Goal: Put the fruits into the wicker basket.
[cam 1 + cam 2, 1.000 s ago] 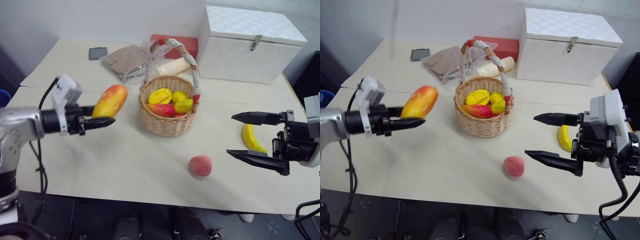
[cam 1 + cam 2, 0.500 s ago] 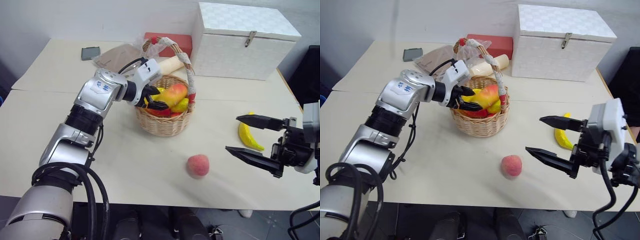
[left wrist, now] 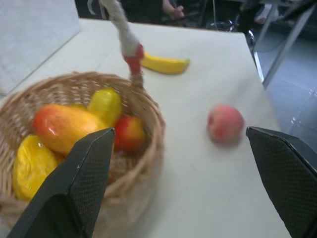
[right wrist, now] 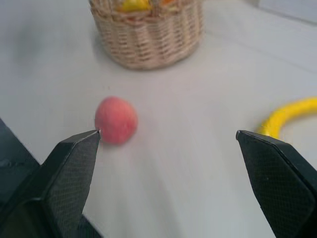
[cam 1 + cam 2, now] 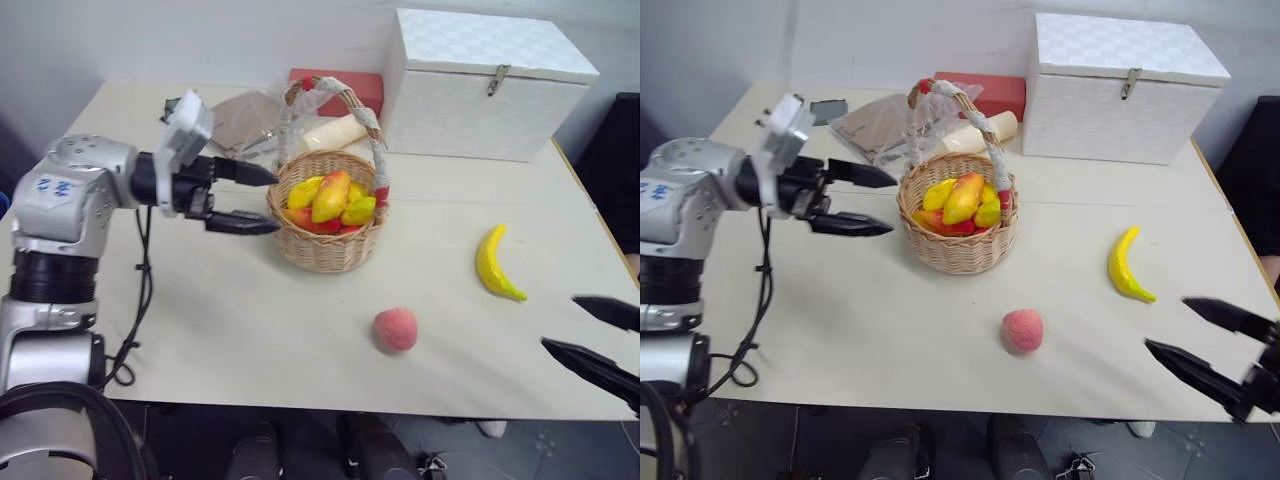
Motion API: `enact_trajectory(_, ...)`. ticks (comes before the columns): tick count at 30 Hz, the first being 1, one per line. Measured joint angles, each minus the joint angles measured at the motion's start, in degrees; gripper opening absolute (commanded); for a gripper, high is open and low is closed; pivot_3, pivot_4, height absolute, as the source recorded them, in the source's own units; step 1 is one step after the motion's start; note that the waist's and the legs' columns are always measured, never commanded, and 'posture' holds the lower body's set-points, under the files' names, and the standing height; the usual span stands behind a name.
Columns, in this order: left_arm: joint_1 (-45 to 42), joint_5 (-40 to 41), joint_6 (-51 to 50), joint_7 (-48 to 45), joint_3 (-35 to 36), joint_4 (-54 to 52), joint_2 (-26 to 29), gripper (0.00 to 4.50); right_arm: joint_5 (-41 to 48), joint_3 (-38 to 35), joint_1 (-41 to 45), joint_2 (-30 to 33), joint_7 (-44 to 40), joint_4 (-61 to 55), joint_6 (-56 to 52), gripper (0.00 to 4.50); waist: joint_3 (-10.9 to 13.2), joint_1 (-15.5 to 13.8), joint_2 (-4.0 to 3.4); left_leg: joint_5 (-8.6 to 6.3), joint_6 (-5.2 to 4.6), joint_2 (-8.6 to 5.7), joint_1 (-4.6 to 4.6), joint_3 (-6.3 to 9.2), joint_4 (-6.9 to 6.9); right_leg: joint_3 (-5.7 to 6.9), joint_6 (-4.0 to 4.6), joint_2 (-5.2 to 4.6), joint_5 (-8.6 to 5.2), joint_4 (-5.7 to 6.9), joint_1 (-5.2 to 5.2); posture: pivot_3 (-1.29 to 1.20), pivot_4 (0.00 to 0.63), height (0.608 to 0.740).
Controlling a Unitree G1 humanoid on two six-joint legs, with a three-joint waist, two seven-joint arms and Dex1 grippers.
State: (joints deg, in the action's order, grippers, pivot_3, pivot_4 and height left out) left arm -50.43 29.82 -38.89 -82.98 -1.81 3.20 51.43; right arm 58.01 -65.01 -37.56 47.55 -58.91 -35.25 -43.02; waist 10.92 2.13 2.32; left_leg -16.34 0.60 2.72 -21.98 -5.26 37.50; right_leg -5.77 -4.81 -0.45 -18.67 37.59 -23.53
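The right gripper takes hold of the pink-red peach around its round body (image 5: 396, 329) next. Then it puts the peach into the wicker basket (image 5: 325, 250).
The wicker basket (image 5: 325, 250) stands mid-table and holds the mango (image 5: 331, 195) on top of other yellow and red fruits. Just left of the basket's rim my left gripper (image 5: 278, 203) hovers open and empty, pointing at the basket. On the bare table in front of the basket rests the peach (image 5: 396, 329). The banana (image 5: 494, 264) lies to the right of it. My right gripper (image 5: 1166, 323) is open and empty at the table's front right corner, well clear of both. The right wrist view has the peach (image 4: 116, 120) and banana (image 4: 290, 116) ahead of that gripper.
A white lidded box (image 5: 490, 85) stands at the back right. Behind the basket are a red box (image 5: 340, 85) and a cream roll (image 5: 340, 132). A plastic bag (image 5: 245, 120) and a small dark flat thing (image 5: 828, 108) lie at the back left.
My left gripper carried the mango to the basket, let it go inside and drew back to the left, open. My right gripper pulled back toward the front right corner.
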Motion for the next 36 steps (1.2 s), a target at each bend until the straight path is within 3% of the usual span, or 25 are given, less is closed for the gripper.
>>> enact_trajectory(5,1.8,4.1,-2.3,-2.9,1.6,-5.3,1.6,4.45,-1.2,-1.5,-1.2,-0.2,-3.5,4.2,0.7,4.5,0.0,-0.5,0.04,-0.06,-0.18,-0.09,-0.02,0.11,0.08,0.05,-0.09,-0.08,0.06,-0.17,0.17,0.0,0.15,0.74)
enact_trajectory(8,2.7,4.3,-1.8,-2.2,1.2,-7.6,0.8,4.45,-2.2,1.6,1.7,0.2,-3.3,3.6,2.1,4.5,0.0,-0.3,0.04,-0.08,-0.17,-0.06,-0.02,0.12,0.07,0.05,-0.11,-0.04,0.07,-0.16,0.16,0.0,0.15,0.74)
enact_trajectory(11,4.8,3.2,0.3,-1.4,-1.3,-9.8,-1.1,4.45,-7.3,11.7,5.2,2.0,-2.8,1.2,5.7,4.5,0.0,0.2,0.01,-0.09,-0.15,-0.03,-0.04,0.1,0.07,0.0,-0.12,0.03,0.07,-0.06,0.06,0.0,0.15,0.74)
enact_trajectory(20,7.0,-0.8,4.6,0.6,-5.2,-10.9,-2.8,4.45,-21.6,48.1,28.6,0.7,2.0,2.7,13.0,4.5,0.0,1.1,-0.02,-0.08,-0.12,-0.02,-0.18,0.09,0.28,-0.01,-0.09,0.05,0.05,0.11,-0.12,0.0,0.15,0.74)
enact_trajectory(30,8.4,-0.6,2.9,2.7,-4.0,-13.7,-1.4,4.45,-33.8,67.1,43.9,-3.2,1.0,17.9,19.1,4.5,0.0,0.9,-0.03,-0.11,-0.17,-0.03,-0.24,0.07,0.45,0.03,-0.07,0.01,0.04,0.16,-0.13,0.0,0.15,0.74)
enact_trajectory(33,8.4,-0.4,2.2,3.4,-3.5,-13.9,-1.4,4.5,-34.6,69.2,44.6,-4.3,-0.1,19.8,19.7,3.88,0.0,0.9,-0.03,-0.11,-0.17,-0.02,-0.23,0.07,0.46,0.03,-0.07,0.01,0.04,0.18,-0.13,0.0,0.15,0.74)
enact_trajectory(36,8.4,-0.3,1.9,3.9,-3.1,-13.9,-1.2,4.5,-34.5,69.3,44.6,-4.9,-0.7,20.2,20.3,2.89,0.0,0.9,-0.03,-0.12,-0.17,-0.02,-0.23,0.07,0.46,0.04,-0.07,0.01,0.04,0.19,-0.13,0.0,0.15,0.74)
